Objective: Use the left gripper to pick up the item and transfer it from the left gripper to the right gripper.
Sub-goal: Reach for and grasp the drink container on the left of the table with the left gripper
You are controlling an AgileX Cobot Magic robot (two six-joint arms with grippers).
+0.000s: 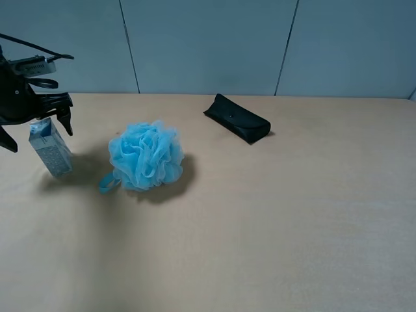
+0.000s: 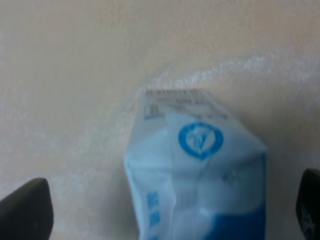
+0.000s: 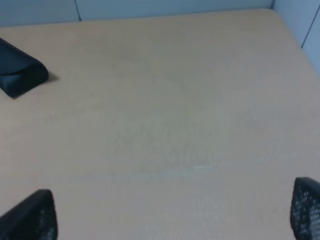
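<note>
My left gripper has both fingers below the carton's top edge point(image 1: 40, 136), on either side of the carton's upper part point(image 1: 47, 147), so it should close on the carton now.
The item, a small white-and-blue drink carton point(image 1: 51, 148), stands slightly tilted on the table at the far left. In the left wrist view, the carton point(image 2: 200, 175) fills the lower middle, gabled top up. My left gripper point(image 1: 36, 130) hangs just above it, open, with one finger on each side of the carton top; its fingertips point(image 2: 25, 210) show wide apart at the lower corners. My right gripper point(image 3: 168, 220) is open and empty over bare table and is outside the exterior high view.
A fluffy blue bath puff point(image 1: 145, 156) lies just right of the carton. A black glasses case point(image 1: 237, 119) lies at the back middle and also shows in the right wrist view point(image 3: 20, 70). The table's back edge meets a grey wall.
</note>
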